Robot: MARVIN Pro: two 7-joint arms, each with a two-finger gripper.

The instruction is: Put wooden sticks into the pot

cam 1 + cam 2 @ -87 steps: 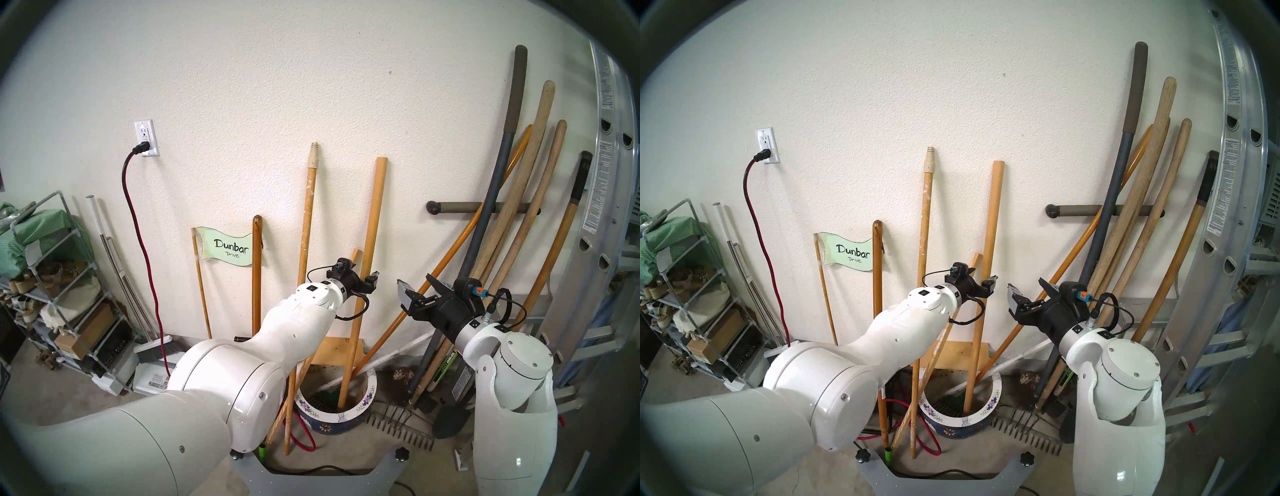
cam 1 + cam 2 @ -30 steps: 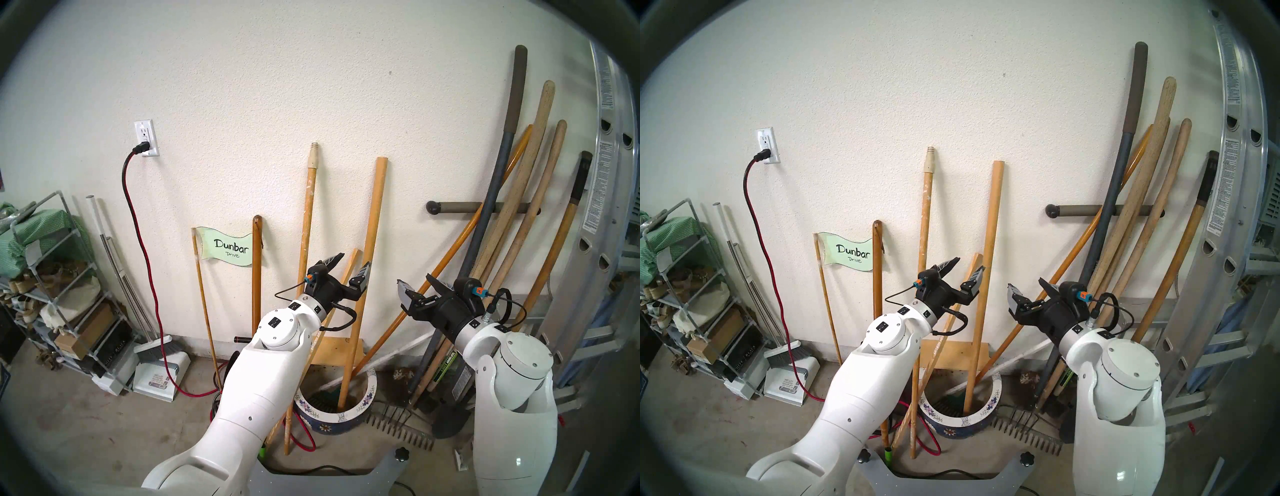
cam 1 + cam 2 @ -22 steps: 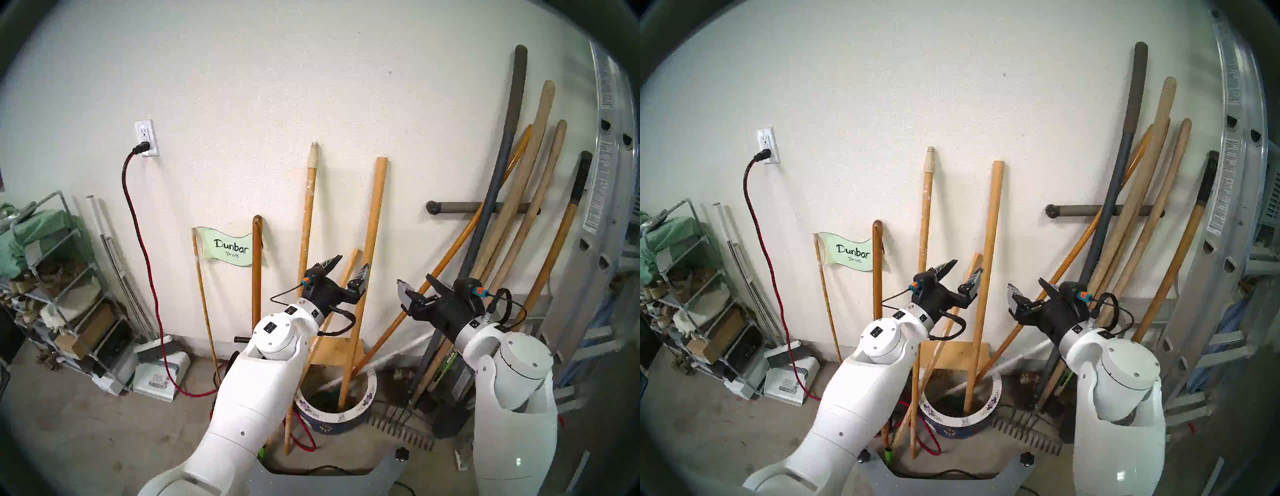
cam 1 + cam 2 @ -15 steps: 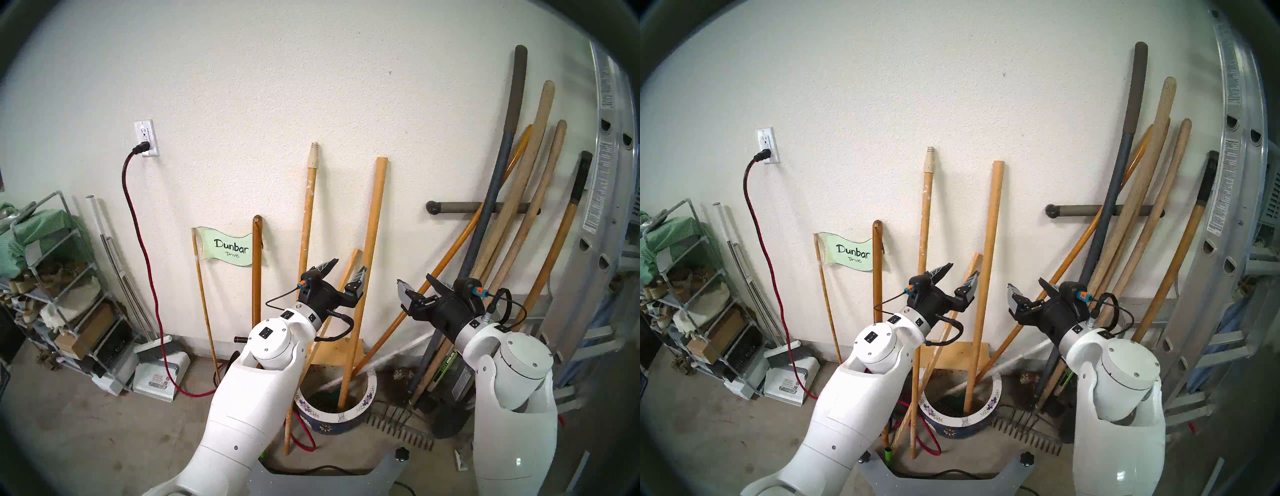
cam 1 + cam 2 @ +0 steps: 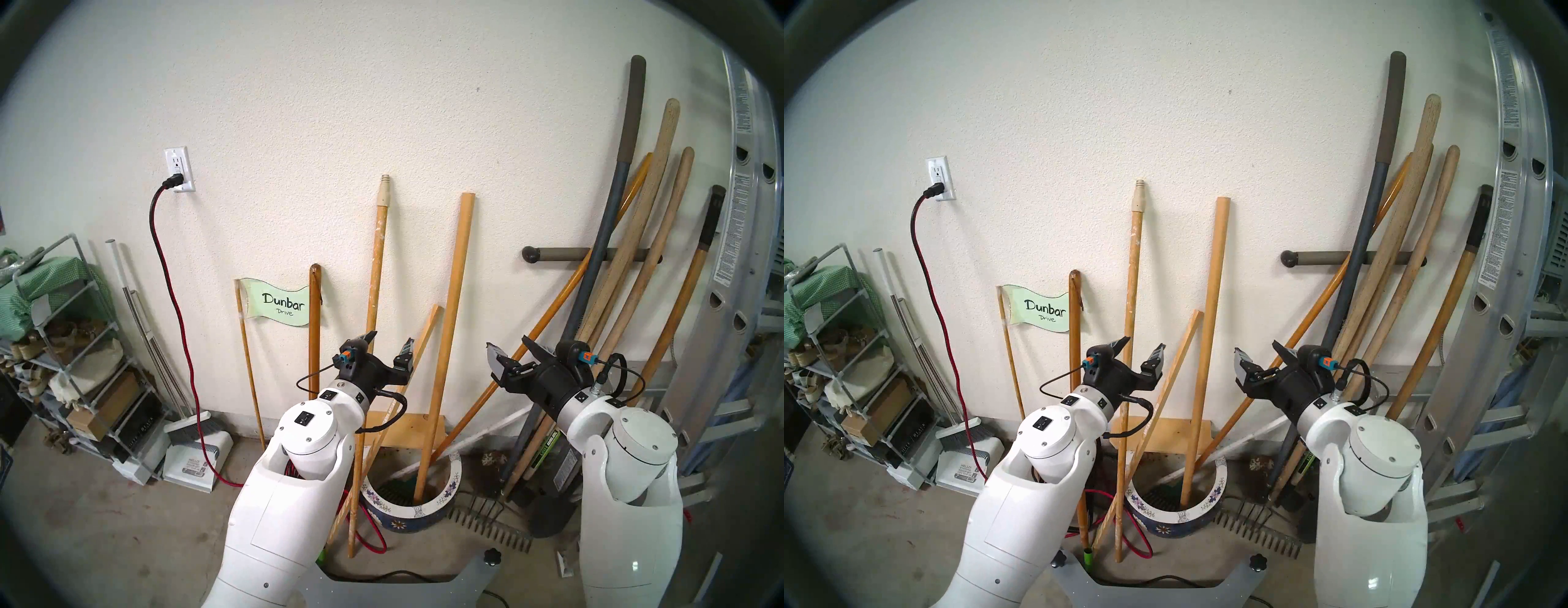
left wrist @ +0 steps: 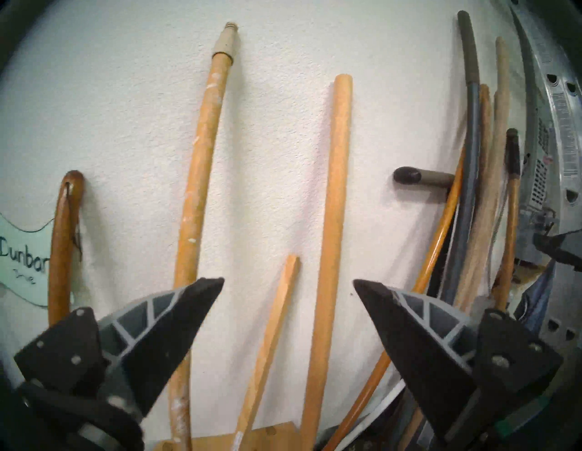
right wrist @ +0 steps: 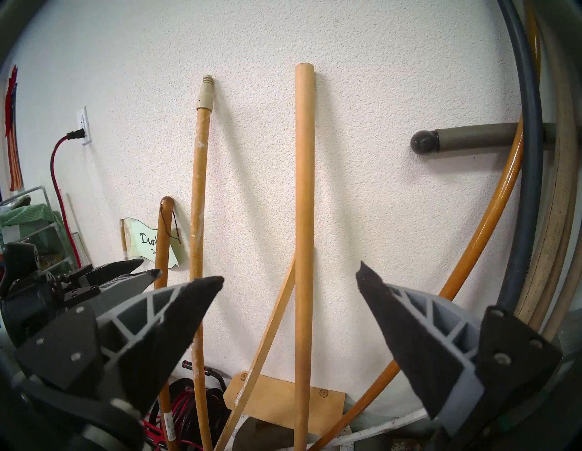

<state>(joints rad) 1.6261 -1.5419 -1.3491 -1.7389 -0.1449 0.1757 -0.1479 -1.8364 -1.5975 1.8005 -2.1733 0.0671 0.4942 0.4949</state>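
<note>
The speckled pole [image 5: 378,248] is long and thin and runs from the floor to high up the wall. I need to grab it near its middle [image 5: 371,326] with my left gripper next.
The round dowel [image 5: 449,318] leans on the wall with its foot inside the blue pot's white flowered rim [image 5: 424,507]. The white-speckled pole [image 5: 375,276] and the thin square slat [image 5: 424,339] stand with their feet on the floor left of the pot. My left gripper [image 5: 390,339] is open and empty, in front of the speckled pole and the slat. In the left wrist view the slat [image 6: 277,315] and the dowel [image 6: 330,220] show between the open fingers [image 6: 189,308], farther off. My right gripper [image 5: 508,344] is open and empty, right of the dowel.
A "Dunbar Drive" sign stick [image 5: 250,361] and a dark brown cane [image 5: 314,331] lean left of the poles. Long tool handles [image 5: 628,276] and a ladder [image 5: 729,297] crowd the right. A rake head [image 5: 488,535], red cord [image 5: 373,539] and shelf rack [image 5: 63,361] sit on the floor.
My left arm has swung left and drawn back a little, its gripper going from around the slat beside the dowel to in front of the speckled pole, still open. The right arm has not moved.
</note>
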